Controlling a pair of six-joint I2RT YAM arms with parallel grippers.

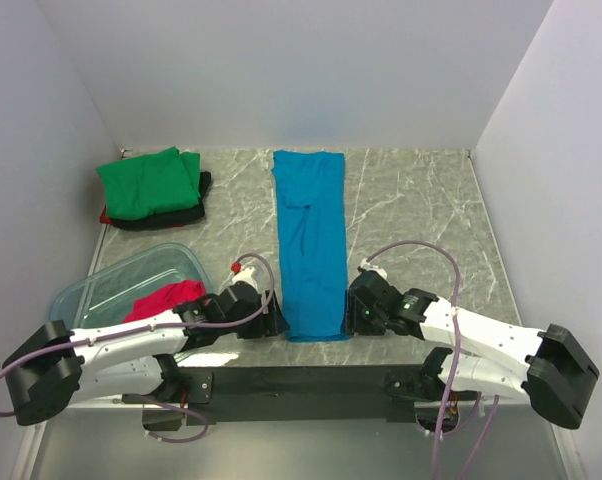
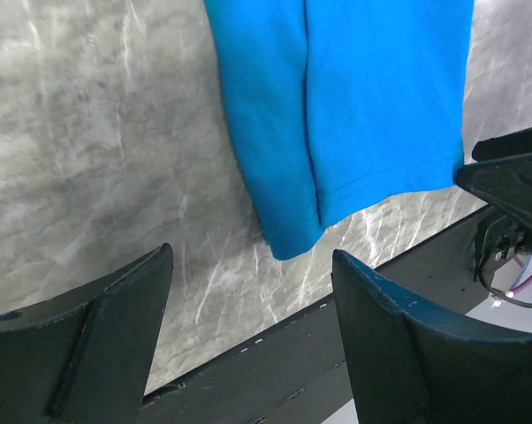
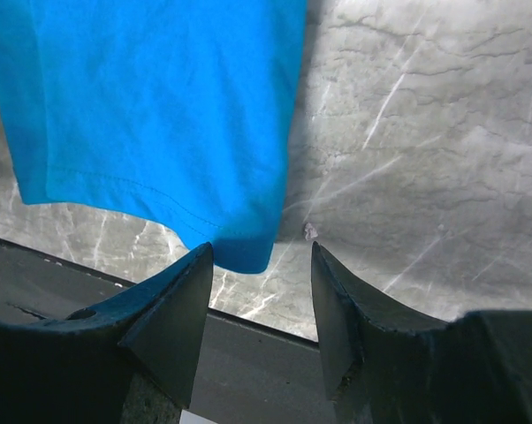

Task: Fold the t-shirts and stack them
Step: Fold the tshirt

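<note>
My left gripper's fingers are still above the corner of the blue t-shirt, so it is too early to close; the gripper lowers first.
A bright blue t-shirt lies folded into a long narrow strip down the middle of the table, its hem toward the arms. My left gripper stands open just left of the near-left corner of the blue t-shirt, nothing between its fingers. On the other side my right gripper is open too, low beside the near-right corner of the blue t-shirt. A folded green t-shirt rests on a black one at the back left. A magenta-red t-shirt lies crumpled in the bin.
A clear plastic bin stands at the near left beside the left arm. A dark strip runs along the table's near edge. White walls close in the back and both sides.
</note>
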